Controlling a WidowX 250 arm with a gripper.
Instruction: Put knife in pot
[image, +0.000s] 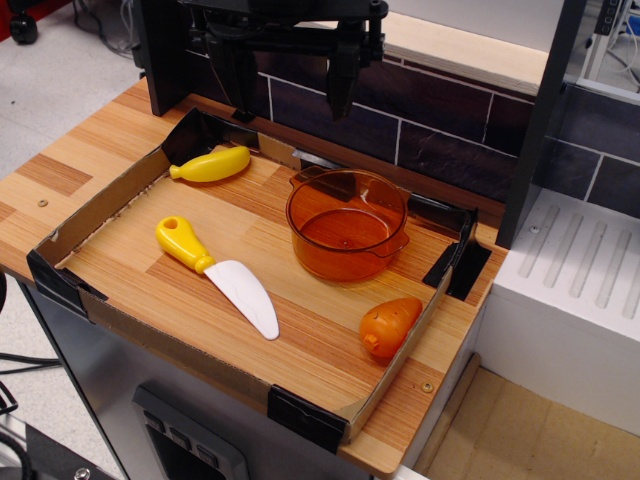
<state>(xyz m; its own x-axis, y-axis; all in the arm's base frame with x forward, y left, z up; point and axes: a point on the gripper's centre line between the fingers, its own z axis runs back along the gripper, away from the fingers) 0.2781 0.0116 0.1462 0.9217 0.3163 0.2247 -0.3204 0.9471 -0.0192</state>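
Note:
I need to grab the knife by its yellow handle (183, 243) with my gripper next, and then the knife goes in the orange pot (347, 225).
The knife (215, 272) lies flat on the wooden board, front left of centre. Its yellow handle points back-left and its white blade points front-right. The translucent orange pot (347, 225) stands upright and empty just right of the knife, with small side handles. My gripper (290, 85) hangs at the top of the view, above the back edge of the board, behind the pot and well above both things. Its two black fingers (341, 75) stand wide apart and hold nothing.
An all-yellow banana-shaped toy (210, 165) lies at the back left. A small orange carrot-like toy (390, 325) lies at the front right. A low cardboard wall (95, 205) rings the board. A white ridged drainer (580, 265) stands to the right, dark tiles behind.

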